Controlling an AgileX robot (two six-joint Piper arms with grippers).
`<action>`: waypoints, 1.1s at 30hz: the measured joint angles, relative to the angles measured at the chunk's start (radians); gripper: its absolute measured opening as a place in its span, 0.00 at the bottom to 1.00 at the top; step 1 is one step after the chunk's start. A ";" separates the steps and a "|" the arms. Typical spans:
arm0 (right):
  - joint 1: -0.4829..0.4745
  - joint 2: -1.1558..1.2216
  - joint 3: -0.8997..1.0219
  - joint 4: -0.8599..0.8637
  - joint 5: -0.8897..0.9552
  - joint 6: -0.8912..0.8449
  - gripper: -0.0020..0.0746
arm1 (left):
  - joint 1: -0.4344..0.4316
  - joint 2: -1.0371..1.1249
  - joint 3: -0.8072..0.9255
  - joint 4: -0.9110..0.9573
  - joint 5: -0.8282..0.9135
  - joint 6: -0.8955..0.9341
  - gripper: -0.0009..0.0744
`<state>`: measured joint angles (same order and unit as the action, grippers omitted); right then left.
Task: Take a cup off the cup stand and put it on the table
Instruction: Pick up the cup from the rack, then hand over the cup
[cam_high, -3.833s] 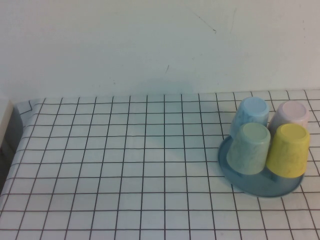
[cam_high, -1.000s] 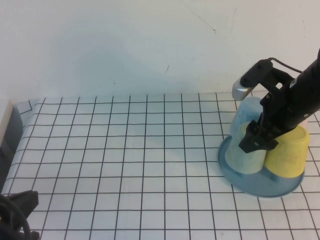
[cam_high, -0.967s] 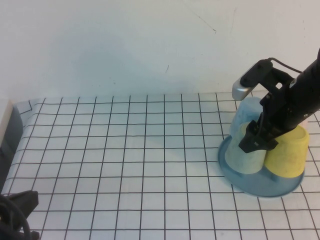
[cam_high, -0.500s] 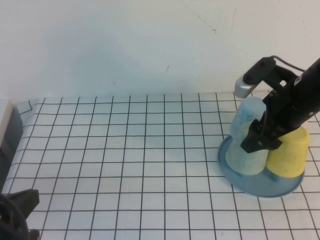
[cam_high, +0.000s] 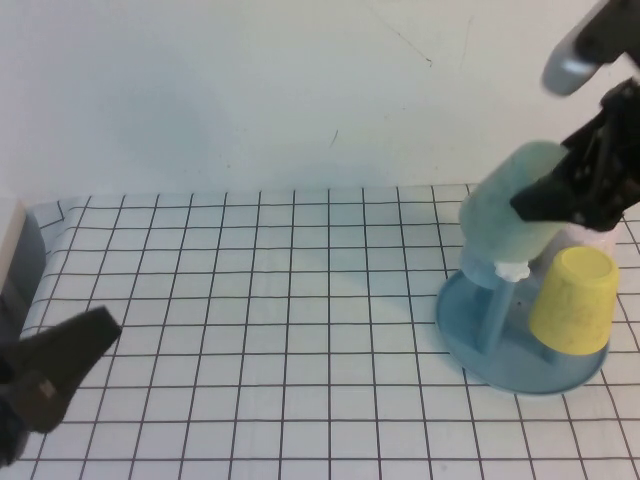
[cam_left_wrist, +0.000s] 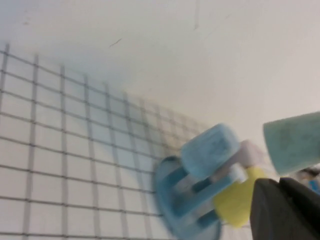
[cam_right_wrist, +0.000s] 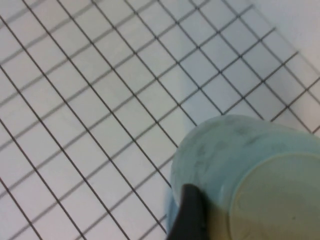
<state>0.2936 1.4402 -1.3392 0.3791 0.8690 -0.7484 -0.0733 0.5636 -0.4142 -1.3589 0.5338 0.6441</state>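
I will grab the mint-green cup's open rim end (cam_high: 484, 220) with my left gripper next, because the fingers of my right gripper crowd the base end of the cup.
The mint-green cup (cam_high: 508, 212) hangs tilted above the blue cup stand (cam_high: 470, 340), clear of the peg with the white knob (cam_high: 511, 271). My right gripper (cam_high: 562, 195) is shut on it, with one dark finger (cam_right_wrist: 189, 215) against the cup's (cam_right_wrist: 235, 165) side in the right wrist view. Low at the near left over the grid-cloth table (cam_high: 250, 300), my left gripper (cam_high: 95, 335) is shut and holds nothing. In the left wrist view, the left gripper (cam_left_wrist: 282, 210) faces the stand (cam_left_wrist: 170, 200) and the lifted cup (cam_left_wrist: 292, 142).
A yellow cup (cam_high: 572, 300) stays upside down on the stand's near right peg. A light blue cup (cam_left_wrist: 210, 150) and a pale pink one (cam_left_wrist: 250, 152) sit on the far pegs. A white wall stands behind the table, and a dark object (cam_high: 15, 260) lies at its left edge.
My right gripper has lifted the mint-green cup up and rightward off its peg, baring the white knob. The left gripper has moved further into view at the near left.
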 joint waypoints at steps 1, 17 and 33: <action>0.000 -0.030 0.000 0.028 0.000 0.000 0.75 | 0.000 0.000 0.000 -0.077 0.008 0.023 0.01; 0.002 -0.126 0.240 1.084 0.195 -0.584 0.75 | 0.000 0.000 -0.018 -0.311 0.324 -0.040 0.88; 0.148 0.049 0.349 1.285 0.251 -0.764 0.75 | 0.000 0.000 -0.043 -0.312 0.266 -0.051 0.82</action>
<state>0.4413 1.4891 -0.9906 1.6641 1.1196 -1.5120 -0.0733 0.5636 -0.4571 -1.6712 0.7995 0.5929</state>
